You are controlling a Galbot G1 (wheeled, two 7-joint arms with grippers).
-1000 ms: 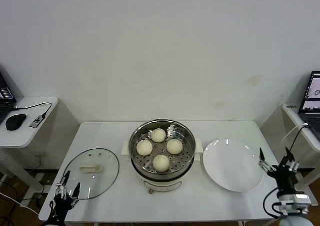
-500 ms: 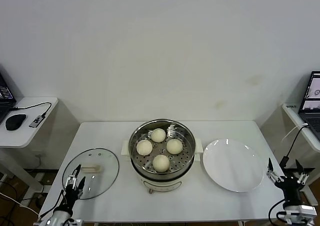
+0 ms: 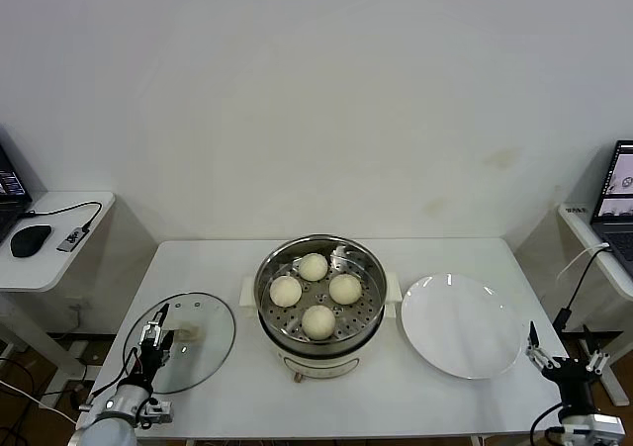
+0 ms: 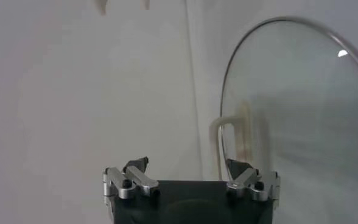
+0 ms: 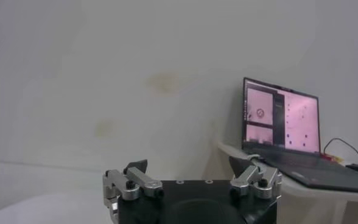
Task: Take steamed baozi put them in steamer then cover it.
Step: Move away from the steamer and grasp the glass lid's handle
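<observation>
I will next take the glass cover by its cream bar handle (image 3: 186, 333) with my left gripper. Then it can cover the steamer with the baozi (image 3: 318, 320) inside.
Several steamed baozi (image 3: 318, 320) lie on the perforated tray inside the steamer (image 3: 297, 359), which stands uncovered in the middle of the table. The cover (image 3: 203, 317), a clear glass lid with a cream bar handle (image 3: 186, 333), lies flat on the table to the steamer's left. My left gripper (image 3: 155, 340) hovers over the lid's near-left part, open and empty. In the left wrist view that gripper (image 4: 186, 165) points at the cover (image 4: 301, 122) and its handle (image 4: 218, 143). My right gripper (image 3: 564, 360) hangs open and empty off the table's front right corner.
A bare white plate (image 3: 462, 325) sits to the right of the steamer. A side table (image 3: 49, 268) with a mouse and cable stands at the left. Another table with a laptop (image 3: 618, 194) stands at the right, and the laptop (image 5: 281, 122) also shows in the right wrist view.
My left gripper has moved forward from the table's front edge to above the lid. My right gripper has dropped back from beside the plate toward the front right corner.
</observation>
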